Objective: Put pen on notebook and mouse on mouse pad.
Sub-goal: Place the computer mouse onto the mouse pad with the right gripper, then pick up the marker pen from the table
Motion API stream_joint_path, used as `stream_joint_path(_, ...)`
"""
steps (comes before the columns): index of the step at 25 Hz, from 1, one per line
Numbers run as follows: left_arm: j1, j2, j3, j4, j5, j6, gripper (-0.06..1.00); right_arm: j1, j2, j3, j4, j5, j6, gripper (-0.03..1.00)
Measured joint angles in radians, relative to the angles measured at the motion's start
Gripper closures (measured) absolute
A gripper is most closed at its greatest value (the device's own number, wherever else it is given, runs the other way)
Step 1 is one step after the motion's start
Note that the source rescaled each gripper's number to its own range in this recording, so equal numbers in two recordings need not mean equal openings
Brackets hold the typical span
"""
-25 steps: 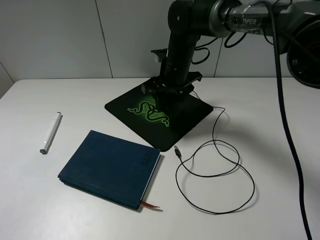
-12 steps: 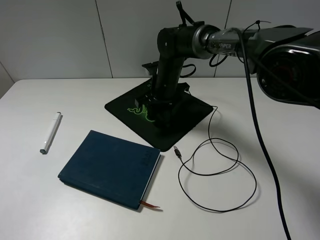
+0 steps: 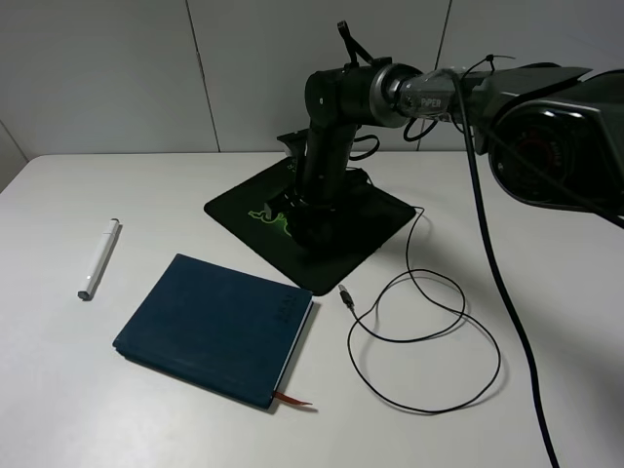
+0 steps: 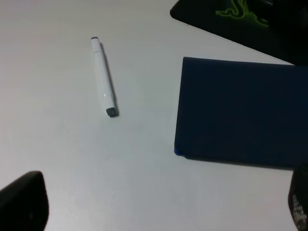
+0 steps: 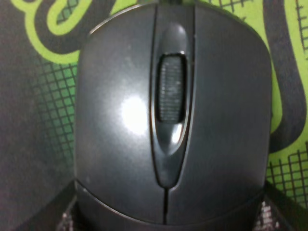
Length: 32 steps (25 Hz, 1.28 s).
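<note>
I should open my right gripper now, because the black mouse (image 3: pixel 314 230) is low over the green pattern of the mouse pad (image 3: pixel 268 216) and would stay there.
The glossy black mouse (image 5: pixel 166 110) fills the right wrist view and lies over the green pattern of the mouse pad (image 3: pixel 375 226). My right gripper (image 3: pixel 315 216) stands down on the pad, shut on the mouse, and its dark fingers (image 5: pixel 43 214) hug the mouse's sides. From the high camera the gripper hides the mouse. The white pen (image 3: pixel 97 258) lies on the table left of the teal-blue notebook (image 3: pixel 214 327), apart from it. My left gripper (image 4: pixel 159 211) hangs open above the table near the pen (image 4: pixel 103 77) and notebook (image 4: pixel 240 110), holding nothing.
The mouse's thin black cable (image 3: pixel 429 341) loops over the table right of the notebook, with its USB plug (image 3: pixel 345 295) near the pad's front corner. A red ribbon (image 3: pixel 292 399) sticks out of the notebook. A grey wall stands behind the white table (image 3: pixel 88 390).
My right arm has come down and shifted slightly left over the pad, now covering most of the green logo. The cable loop moved a little. Pen and notebook have not moved.
</note>
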Motion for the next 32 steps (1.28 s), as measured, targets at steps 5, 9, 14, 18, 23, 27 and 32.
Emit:
stream_joint_path(5,0.000,0.000,0.000,0.000,0.000,0.000,-0.06,0.000,0.000,0.000,0.000,-0.019,0.000,0.51)
stream_joint_path(9,0.000,0.000,0.000,0.000,0.000,0.000,-0.06,0.000,0.000,0.000,0.000,-0.044,0.000,0.04)
stream_joint_path(14,0.000,0.000,0.000,0.000,0.000,0.000,-0.06,0.000,0.000,0.000,0.003,-0.043,0.000,-0.03)
stream_joint_path(18,0.000,0.000,0.000,0.000,0.000,0.000,-0.06,0.000,-0.016,0.000,0.003,-0.035,0.000,-0.03)
stream_joint_path(23,0.000,0.000,0.000,0.000,0.000,0.000,-0.06,0.000,-0.067,0.000,0.002,0.034,0.000,-0.03)
stream_joint_path(27,0.000,0.000,0.000,0.000,0.000,0.000,-0.06,0.000,-0.117,0.000,0.000,0.134,0.000,-0.03)
stream_joint_path(32,0.000,0.000,0.000,0.000,0.000,0.000,-0.06,0.000,-0.186,-0.001,-0.001,0.224,-0.019,-0.03)
